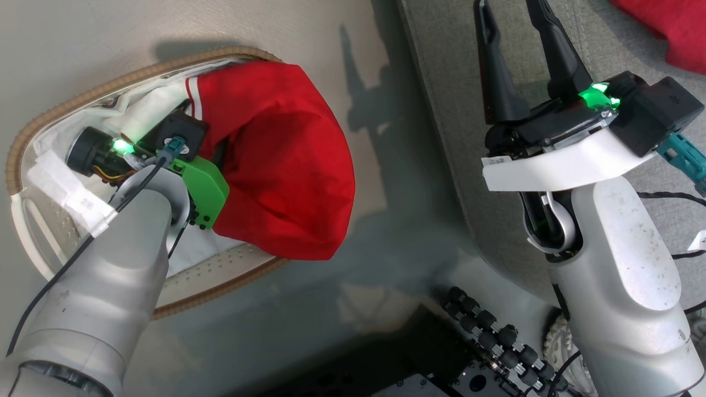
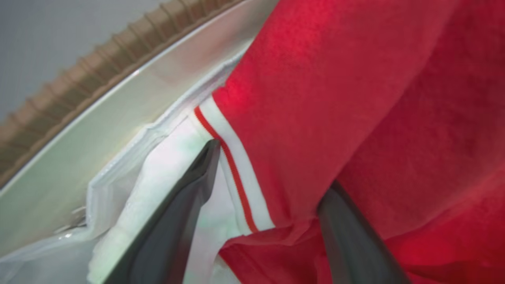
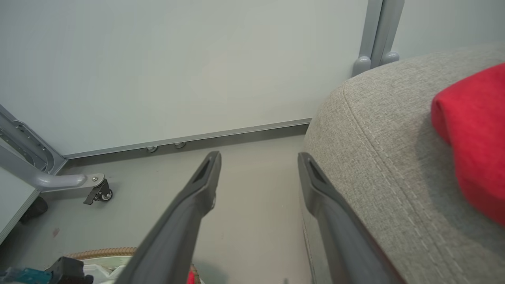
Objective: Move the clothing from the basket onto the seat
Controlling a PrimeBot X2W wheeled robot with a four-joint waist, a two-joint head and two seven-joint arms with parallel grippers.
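Observation:
My left gripper grabs the garment's red fold, which stands up beside the white stripe, next to move the garment. The rest of the garment hangs slack [image 1: 304, 165].
One piece of red clothing [image 1: 287, 165] with a white stripe band bulges out of the white basket [image 1: 33, 138] and hangs over its right rim. My left gripper [image 2: 272, 173] is down inside the basket and open. One finger [image 2: 177, 221] lies on white cloth and the other is under a red fold [image 2: 315, 118]. In the head view its fingertips are hidden by the garment. A second red piece [image 1: 667, 27] lies on the grey seat [image 1: 452, 110]. My right gripper [image 1: 507, 16] is open and empty over the seat's left edge.
A thin white sheet [image 2: 165, 169] lines the basket inside its brown woven rim [image 2: 79, 79]. Grey floor separates basket and seat. My dark wheeled base [image 1: 485, 353] is at the bottom. In the right wrist view, a pale wall panel stands behind on a caster foot [image 3: 98, 193].

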